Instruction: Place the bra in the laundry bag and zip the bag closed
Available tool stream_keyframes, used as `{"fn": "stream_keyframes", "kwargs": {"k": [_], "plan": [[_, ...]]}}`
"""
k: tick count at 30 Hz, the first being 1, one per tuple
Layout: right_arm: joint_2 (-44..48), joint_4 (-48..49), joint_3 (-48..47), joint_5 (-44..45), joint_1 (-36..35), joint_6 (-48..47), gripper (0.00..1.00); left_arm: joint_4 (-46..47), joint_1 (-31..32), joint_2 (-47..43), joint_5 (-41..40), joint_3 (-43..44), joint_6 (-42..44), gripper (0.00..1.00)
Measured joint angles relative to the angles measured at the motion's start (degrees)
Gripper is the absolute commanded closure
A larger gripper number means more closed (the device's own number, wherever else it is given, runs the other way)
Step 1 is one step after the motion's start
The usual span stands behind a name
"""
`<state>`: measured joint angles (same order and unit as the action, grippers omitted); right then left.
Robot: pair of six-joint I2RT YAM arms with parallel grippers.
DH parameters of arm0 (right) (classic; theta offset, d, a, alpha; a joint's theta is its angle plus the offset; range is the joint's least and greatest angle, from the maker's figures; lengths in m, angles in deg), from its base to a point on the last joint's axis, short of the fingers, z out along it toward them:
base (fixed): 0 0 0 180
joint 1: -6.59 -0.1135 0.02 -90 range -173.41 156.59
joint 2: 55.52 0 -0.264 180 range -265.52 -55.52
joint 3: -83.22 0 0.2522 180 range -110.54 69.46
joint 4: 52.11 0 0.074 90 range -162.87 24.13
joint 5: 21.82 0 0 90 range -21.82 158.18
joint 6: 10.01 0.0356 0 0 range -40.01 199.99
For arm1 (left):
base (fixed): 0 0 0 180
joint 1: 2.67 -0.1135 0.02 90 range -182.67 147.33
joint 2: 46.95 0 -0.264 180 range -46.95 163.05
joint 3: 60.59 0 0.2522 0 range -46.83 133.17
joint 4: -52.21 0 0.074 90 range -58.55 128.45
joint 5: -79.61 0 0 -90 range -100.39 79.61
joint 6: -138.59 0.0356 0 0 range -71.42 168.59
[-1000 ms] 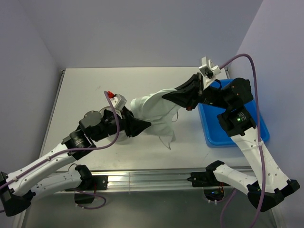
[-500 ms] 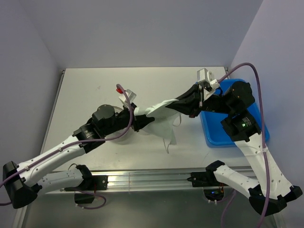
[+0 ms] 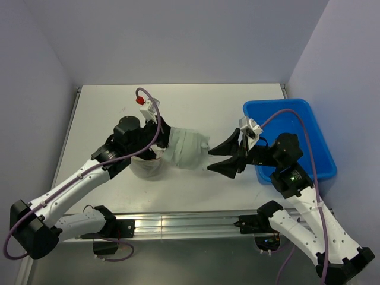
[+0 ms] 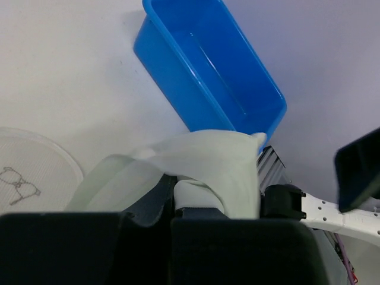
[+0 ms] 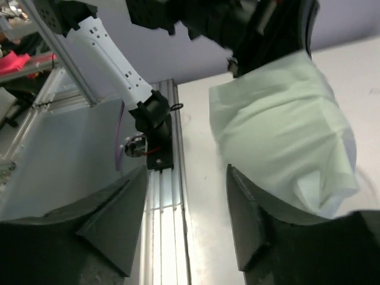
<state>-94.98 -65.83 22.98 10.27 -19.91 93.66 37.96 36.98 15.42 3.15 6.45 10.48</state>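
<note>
My left gripper is at the other end of the bra. My right gripper needs to grab the bra's loose end opposite it, so my left gripper can let go and be free while I put the bra in the laundry bag.
The bra (image 3: 185, 148), a bunched pale white-green cloth, hangs from my left gripper (image 3: 162, 141), which is shut on its left end. In the left wrist view the bra (image 4: 214, 160) bulges out just past the jaws of the left gripper (image 4: 172, 205). The laundry bag (image 3: 146, 167), white mesh, sits on the table under the left arm. Its round lid (image 4: 29, 172) with a small dark mark lies flat. My right gripper (image 3: 215, 160) stands open just right of the bra and apart from it. In its own view the right gripper (image 5: 187, 175) holds nothing, and the bra (image 5: 285, 130) hangs ahead.
A blue plastic bin (image 3: 309, 127) stands at the table's right edge, behind the right arm, and looks empty in the left wrist view (image 4: 208, 71). The aluminium rail (image 3: 190, 222) runs along the near edge.
The right gripper has opened, let go of the bra and moved down and toward the near edge. The left gripper has shut on the bra, which now hangs bunched from it.
</note>
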Motion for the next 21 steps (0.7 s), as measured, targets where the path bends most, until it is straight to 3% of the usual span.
{"fn": "stream_keyframes", "kwargs": {"k": [6,15,21], "plan": [[1.5,-0.8,3.0,9.1,0.0,4.5,0.13,-1.6,0.0,-0.1,-2.7,0.1,-0.6,1.0],[-5.5,-3.2,-0.6,24.3,0.0,4.9,0.06,0.4,0.0,-4.2,-1.9,-2.6,-0.6,1.0],[-14.9,-1.2,-3.1,21.6,-0.9,5.0,0.04,2.1,0.0,-6.8,0.3,-5.7,-0.5,1.0]]}}
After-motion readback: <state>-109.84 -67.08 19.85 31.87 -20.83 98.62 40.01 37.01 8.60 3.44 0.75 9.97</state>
